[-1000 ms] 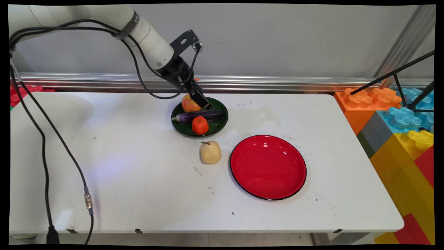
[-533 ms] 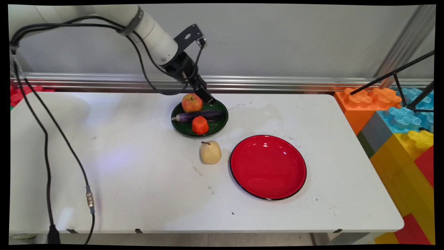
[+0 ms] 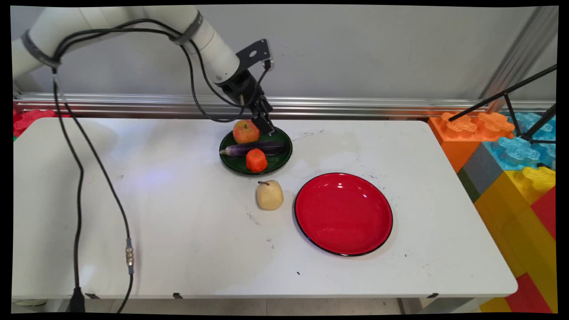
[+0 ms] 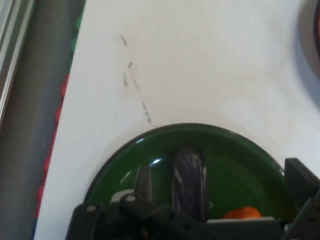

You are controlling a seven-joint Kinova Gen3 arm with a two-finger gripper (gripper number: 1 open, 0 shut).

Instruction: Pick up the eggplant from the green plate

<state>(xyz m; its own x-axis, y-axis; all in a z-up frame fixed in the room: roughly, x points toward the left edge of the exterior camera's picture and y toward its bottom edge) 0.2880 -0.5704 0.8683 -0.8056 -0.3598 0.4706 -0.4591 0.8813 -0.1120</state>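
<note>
My gripper is to lift the purple eggplant off the green plate next, so it should grip the eggplant by its dark rounded end.
My gripper hangs open over the back edge of the green plate, just right of the apple and holding nothing. On the plate lie the apple, a purple eggplant and an orange-red fruit. In the hand view the two fingers stand wide apart around the eggplant. Below them are the green plate, the eggplant and a bit of the orange-red fruit. The apple is out of sight there.
A yellow pear stands on the white table in front of the green plate. A red plate with nothing in it lies to the pear's right. Big coloured blocks line the table's right end. Black cables hang at left.
The gripper has drawn away from the apple's right side, a little up and to the right. The apple has stayed on the green plate; nothing else has moved.
</note>
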